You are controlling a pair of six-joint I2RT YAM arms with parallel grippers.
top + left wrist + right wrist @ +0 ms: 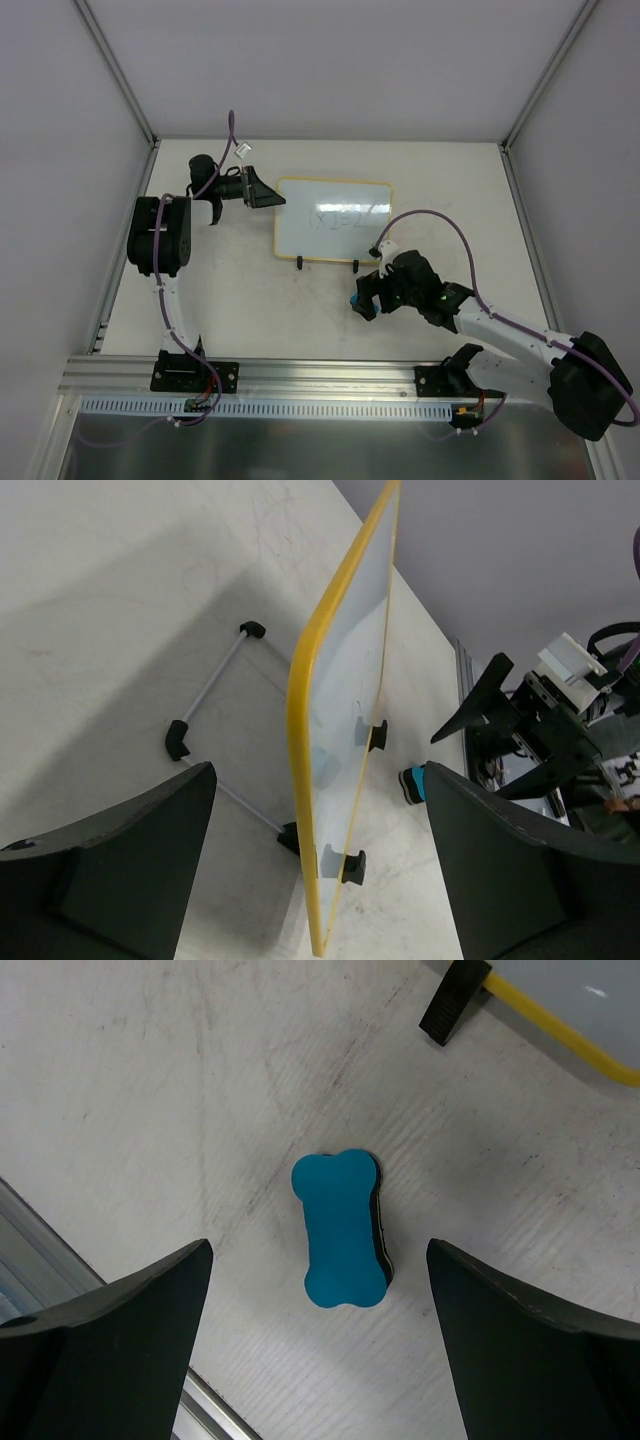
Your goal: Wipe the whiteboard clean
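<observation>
My right gripper grips the blue eraser across its narrow middle from above next, since this leaves the eraser's dark bottom free to erase the whiteboard [333,220].
The whiteboard [333,220] stands upright at the table's middle on two black feet, with faint dark writing on its face. My left gripper [268,192] is open at its left end. In the left wrist view the yellow-framed board edge [300,710] runs between the two fingers without touching either. A blue bone-shaped eraser [338,1228] lies flat on the table in front of the board. My right gripper [365,300] hangs open right over the eraser, a finger on each side and clear of it. The eraser [412,783] also shows in the left wrist view.
A wire support leg with black ends [215,680] sticks out behind the board. A foot [455,1000] and a yellow corner [560,1030] lie just beyond the eraser. An aluminium rail [330,375] lines the near edge. Grey walls close in the table's sides and back.
</observation>
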